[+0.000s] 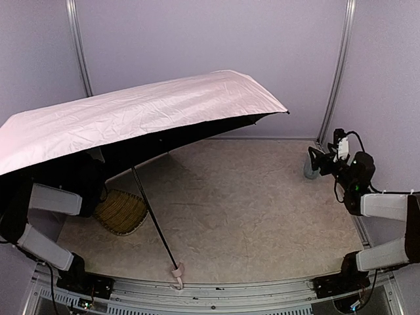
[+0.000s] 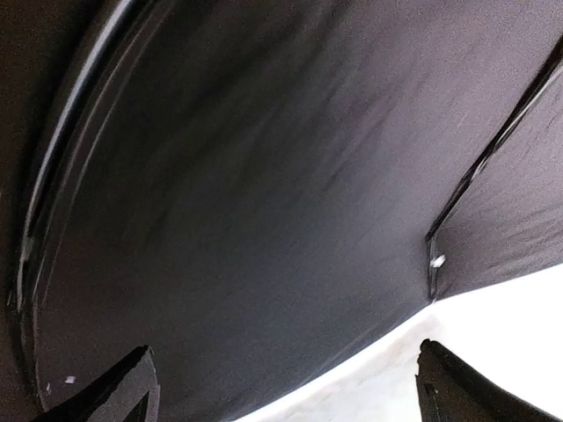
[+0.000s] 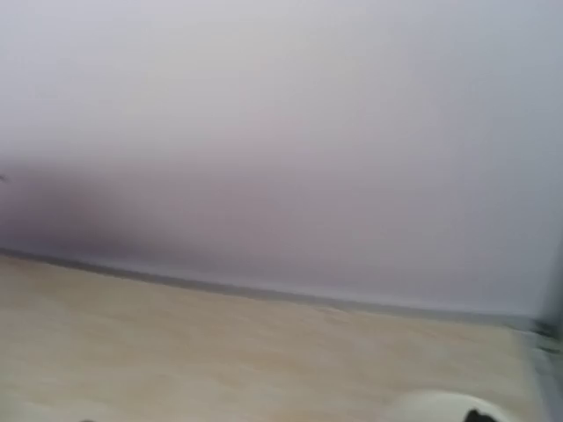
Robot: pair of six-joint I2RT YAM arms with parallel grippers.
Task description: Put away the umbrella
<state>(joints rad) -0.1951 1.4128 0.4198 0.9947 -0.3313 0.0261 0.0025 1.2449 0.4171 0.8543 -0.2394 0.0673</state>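
Note:
The right gripper picks up the umbrella [image 1: 131, 115] by its thin black shaft [image 1: 147, 201] next, which leaves the shaft's handle end free for my left gripper.
The umbrella [image 1: 131, 115] stands open, its pale pink canopy spread over the left half of the table and tilted up to the right. Its thin black shaft [image 1: 152, 213] slants down to the small whitish handle [image 1: 176, 270], which rests at the table's front edge. My left arm [image 1: 52, 198] reaches in under the canopy, and its gripper is hidden in the top view. In the left wrist view the black lining [image 2: 264, 193] and a rib [image 2: 479, 176] fill the picture. My left gripper [image 2: 286, 396] is open and holds nothing. My right gripper [image 1: 317, 161] hangs open at the far right, well apart from the umbrella.
A woven straw tray [image 1: 121, 211] lies on the table under the canopy's edge, left of the shaft. A small grey object [image 1: 309, 172] sits by the right gripper near the back right post [image 1: 336, 72]. Purple walls close in the table on three sides.

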